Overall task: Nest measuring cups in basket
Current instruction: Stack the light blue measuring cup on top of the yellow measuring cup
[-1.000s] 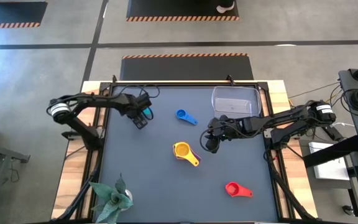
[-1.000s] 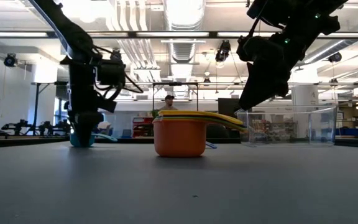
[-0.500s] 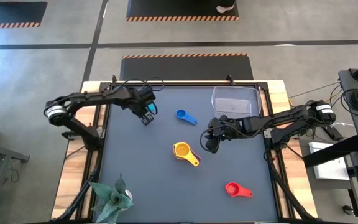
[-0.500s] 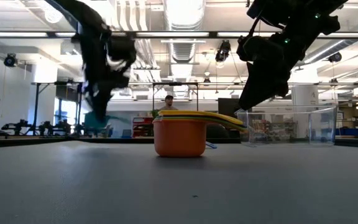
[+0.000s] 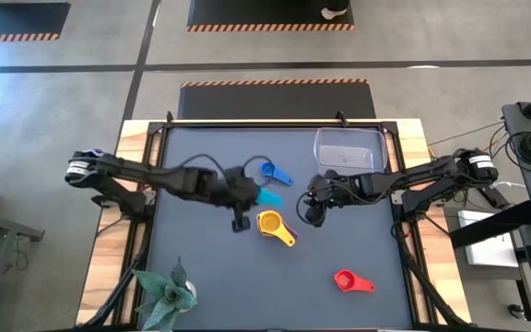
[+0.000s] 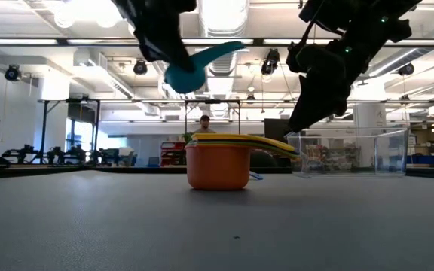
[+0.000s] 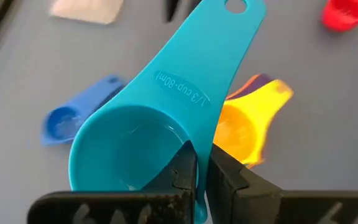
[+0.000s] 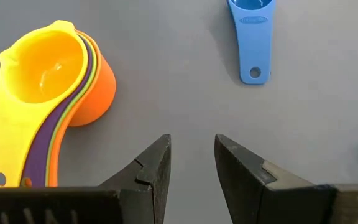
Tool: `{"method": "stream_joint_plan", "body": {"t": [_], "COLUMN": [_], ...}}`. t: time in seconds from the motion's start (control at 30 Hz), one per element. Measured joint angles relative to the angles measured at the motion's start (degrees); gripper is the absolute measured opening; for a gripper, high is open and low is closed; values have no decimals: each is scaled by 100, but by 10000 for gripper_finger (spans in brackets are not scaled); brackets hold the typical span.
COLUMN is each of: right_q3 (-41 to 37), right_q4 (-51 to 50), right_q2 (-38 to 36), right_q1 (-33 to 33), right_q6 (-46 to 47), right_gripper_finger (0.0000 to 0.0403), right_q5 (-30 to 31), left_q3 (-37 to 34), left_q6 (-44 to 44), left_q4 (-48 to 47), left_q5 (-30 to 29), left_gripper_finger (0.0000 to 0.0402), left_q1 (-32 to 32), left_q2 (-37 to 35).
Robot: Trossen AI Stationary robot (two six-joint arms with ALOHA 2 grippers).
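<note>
The teal cup hangs high above, so my left gripper should keep hold of it from here and not let go yet. It needs to lower the cup about 10 cm and bring it about 8 cm across, onto the yellow cup's stack, before opening.
My left gripper is shut on the teal measuring cup, held high above the table, between the blue cup and a nested stack. That stack, yellow on top and orange at the bottom, stands on its base mid-table. A red cup lies near the front right. The clear basket stands at the far right. My right gripper hovers open just right of the stack, with nothing between its fingers. My left gripper pinches the teal cup's bowl wall beside the root of the handle, one finger inside the bowl and the other outside. The cup is lifted clear and tilted, its handle slanting up away from the fingers.
A green paper-like plant stands at the near left corner. Open dark mat lies along the near edge and on the left. A person shows far off in the room behind the table.
My left gripper has taken hold of the teal cup at the far left of the mat, lifted it clear, and carried it up and toward the right and near, close to the yellow stack. The cup has tipped, handle upward. My right gripper has kept still.
</note>
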Motion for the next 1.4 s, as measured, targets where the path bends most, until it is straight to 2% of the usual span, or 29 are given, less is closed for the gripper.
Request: {"method": "stream_joint_plan", "body": {"t": [0.13, 0.33, 0.53, 0.7, 1.1, 1.23, 1.4], "right_q3": [0, 0, 0, 0, 0, 0, 0], "right_q4": [-5, -8, -27, -49, -53, -51, -51], "right_q2": [0, 0, 0, 0, 0, 0, 0], "right_q1": [-41, -42, -40, -38, -40, -40, -40], "right_q6": [-71, -75, -1, 42, 38, 30, 22], "right_gripper_finger": [114, 114, 114, 114, 114, 114, 114], "right_q5": [-14, -37, -195, -205, -203, -203, -204], "left_q3": [-154, 29, 548, 899, 589, 546, 539], "left_q6": [-448, -439, -155, 76, 65, 40, 40], "left_q4": [720, 1315, 1156, 610, 512, 511, 468], "left_q5": [-8, 74, 488, 588, 571, 584, 584], "left_gripper_finger": [1, 1, 0, 0, 3, 28, 79], "left_q1": [-282, -523, -577, -577, -577, -577, -572], "left_q2": [369, 1046, 1742, 2120, 2064, 2064, 2041]}}
